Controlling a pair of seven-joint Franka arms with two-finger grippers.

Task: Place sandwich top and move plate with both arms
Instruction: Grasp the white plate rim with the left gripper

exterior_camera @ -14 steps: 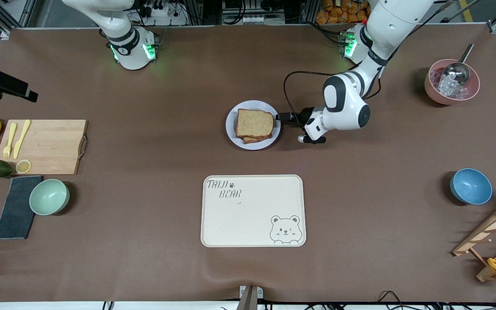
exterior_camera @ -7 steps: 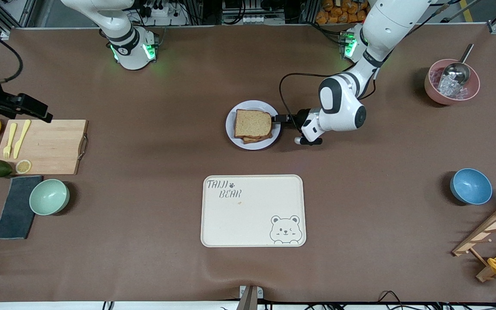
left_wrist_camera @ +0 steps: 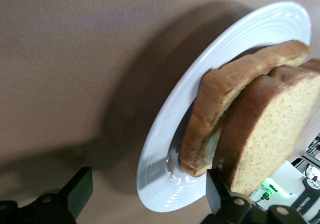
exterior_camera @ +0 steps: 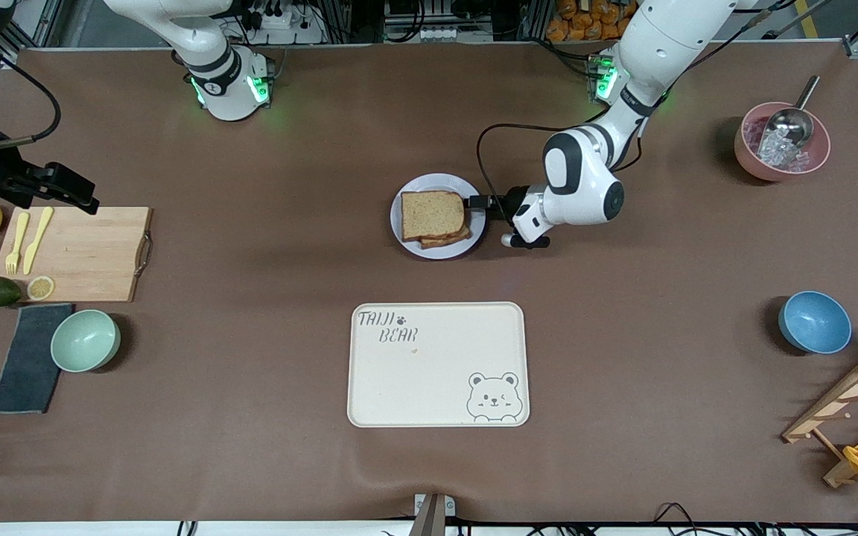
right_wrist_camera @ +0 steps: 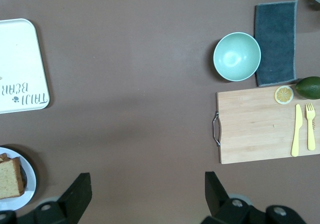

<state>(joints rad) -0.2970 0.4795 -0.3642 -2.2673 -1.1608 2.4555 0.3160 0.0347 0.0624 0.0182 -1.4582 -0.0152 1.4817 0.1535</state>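
The left gripper takes hold of the plate by its rim (exterior_camera: 479, 223) next, to move the plate with the sandwich onto the bear-printed tray (exterior_camera: 437, 363).
The pale plate (exterior_camera: 408, 240) sits mid-table with a sandwich on it. The tan sandwich top (exterior_camera: 433, 214) lies on a lower slice, slightly offset. My left gripper (exterior_camera: 477, 202) is low at the plate's edge toward the left arm's end, open. In the left wrist view its jaws (left_wrist_camera: 150, 186) straddle the plate's rim (left_wrist_camera: 165, 134), one finger close to the sandwich top (left_wrist_camera: 265, 134). My right gripper (exterior_camera: 75, 195) is open and empty, high over the cutting board end of the table. The right wrist view (right_wrist_camera: 147, 184) shows the plate (right_wrist_camera: 29, 170) and sandwich top (right_wrist_camera: 10, 178) at its edge.
A cream bear-printed tray (exterior_camera: 438, 363) lies nearer the front camera than the plate. At the right arm's end are a cutting board (exterior_camera: 83, 253) with fork and knife, a green bowl (exterior_camera: 85, 340), a cloth and fruit. At the left arm's end are a blue bowl (exterior_camera: 814, 321), a pink bowl (exterior_camera: 780, 141) and a rack.
My left gripper has slid in onto the plate's rim, and the sandwich top has shifted a little toward the right arm's end. My right gripper has come farther in over the cutting board end.
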